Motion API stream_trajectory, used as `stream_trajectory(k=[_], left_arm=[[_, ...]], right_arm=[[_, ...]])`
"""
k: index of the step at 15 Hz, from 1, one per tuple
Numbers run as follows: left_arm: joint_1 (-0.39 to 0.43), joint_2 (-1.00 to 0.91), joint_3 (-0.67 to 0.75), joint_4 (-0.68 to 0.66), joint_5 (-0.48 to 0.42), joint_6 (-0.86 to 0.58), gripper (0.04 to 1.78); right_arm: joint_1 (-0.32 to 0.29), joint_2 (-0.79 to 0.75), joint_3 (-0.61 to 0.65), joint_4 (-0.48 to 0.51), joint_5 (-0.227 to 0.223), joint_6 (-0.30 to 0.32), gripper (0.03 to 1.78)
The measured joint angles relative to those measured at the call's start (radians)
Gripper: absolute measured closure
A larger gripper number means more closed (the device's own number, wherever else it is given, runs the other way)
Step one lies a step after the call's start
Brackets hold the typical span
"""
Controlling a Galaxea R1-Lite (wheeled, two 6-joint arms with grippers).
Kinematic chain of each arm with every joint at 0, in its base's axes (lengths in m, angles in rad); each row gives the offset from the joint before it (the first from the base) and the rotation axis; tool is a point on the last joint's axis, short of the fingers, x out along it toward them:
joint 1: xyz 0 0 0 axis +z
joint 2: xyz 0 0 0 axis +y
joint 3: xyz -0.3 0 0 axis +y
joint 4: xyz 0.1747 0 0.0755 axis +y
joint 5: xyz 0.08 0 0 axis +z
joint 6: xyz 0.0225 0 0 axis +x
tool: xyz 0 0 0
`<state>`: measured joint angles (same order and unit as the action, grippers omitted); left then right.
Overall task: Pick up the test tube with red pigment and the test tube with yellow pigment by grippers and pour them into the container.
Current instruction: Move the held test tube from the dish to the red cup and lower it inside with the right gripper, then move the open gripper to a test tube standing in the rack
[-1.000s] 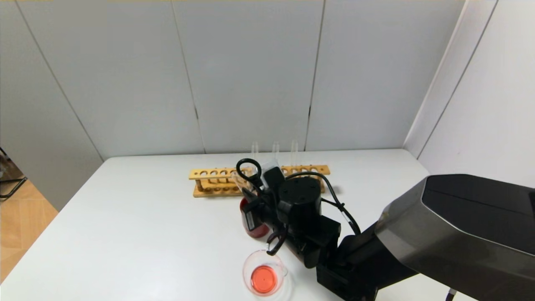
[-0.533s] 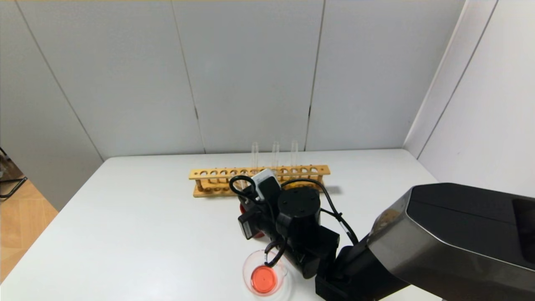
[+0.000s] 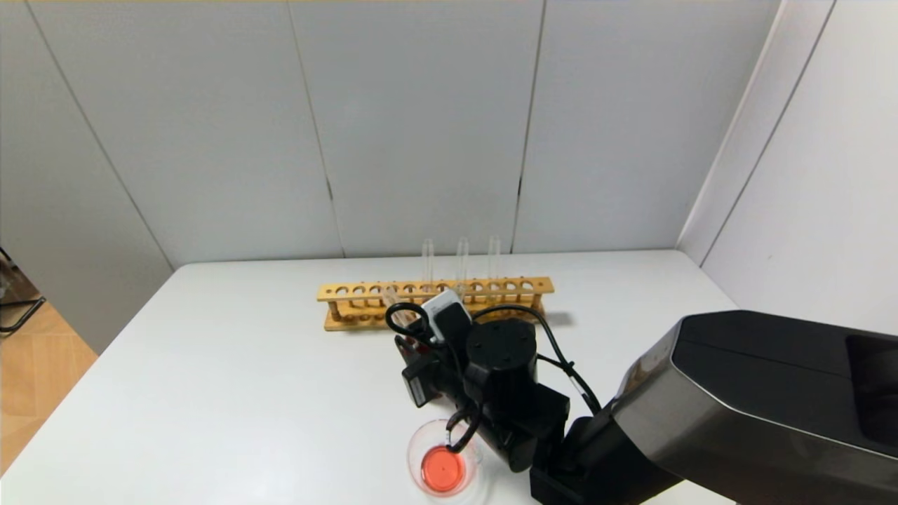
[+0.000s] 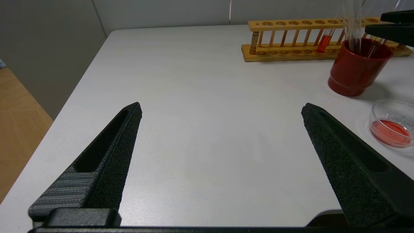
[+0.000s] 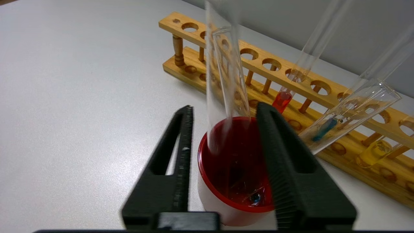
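Observation:
The wooden rack closes around the lower half of the tube, so I will next grab the test tube with yellow pigment by its exposed upper glass (image 3: 494, 260) with my right gripper.
My right gripper (image 5: 225, 108) is open just above the dark red cup (image 5: 233, 168), one finger on each side of its rim. An empty clear tube (image 5: 226, 81) stands loose in the cup between the fingers, blurred. The test tube with red pigment (image 5: 283, 98) and the test tube with yellow pigment (image 5: 375, 152) stand in the wooden rack (image 3: 351, 291). The clear glass container (image 3: 443, 466) holds red liquid and sits in front of the right arm (image 3: 501, 351). My left gripper (image 4: 221, 110) is open and empty over bare table, far left of the cup.
A tube with teal-blue liquid (image 5: 323, 127) shows past the right finger, with a second empty tube (image 5: 372, 97) leaning there. The rack runs along the back of the white table (image 3: 245, 365). Wall panels stand behind and to the right.
My right wrist has come down and towards me over the red cup, which it now hides in the head view. The empty tube has gone down with it. The container has not moved.

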<state>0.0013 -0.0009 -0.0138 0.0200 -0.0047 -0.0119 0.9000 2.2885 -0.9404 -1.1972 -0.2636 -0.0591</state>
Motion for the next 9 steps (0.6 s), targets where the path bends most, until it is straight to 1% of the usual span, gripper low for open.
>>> stream_trajectory(k=[2, 4, 5, 7, 9], left_arm=[[0.000, 0.000, 0.000, 0.000, 0.000, 0.000, 0.07], [0.000, 0.000, 0.000, 0.000, 0.001, 0.000, 0.07], [0.000, 0.000, 0.000, 0.000, 0.001, 0.000, 0.07], [0.000, 0.000, 0.000, 0.000, 0.001, 0.000, 0.07], [0.000, 0.000, 0.000, 0.000, 0.001, 0.000, 0.07]], right_arm=[[-0.001, 0.000, 0.000, 0.000, -0.001, 0.000, 0.54], [-0.004, -0.002, 0.000, 0.000, -0.001, 0.000, 0.29], [-0.006, -0.007, 0.000, 0.000, -0.001, 0.000, 0.19], [-0.010, -0.031, -0.006, 0.000, -0.001, -0.002, 0.08], [-0.012, -0.080, -0.017, 0.008, -0.001, -0.009, 0.06]])
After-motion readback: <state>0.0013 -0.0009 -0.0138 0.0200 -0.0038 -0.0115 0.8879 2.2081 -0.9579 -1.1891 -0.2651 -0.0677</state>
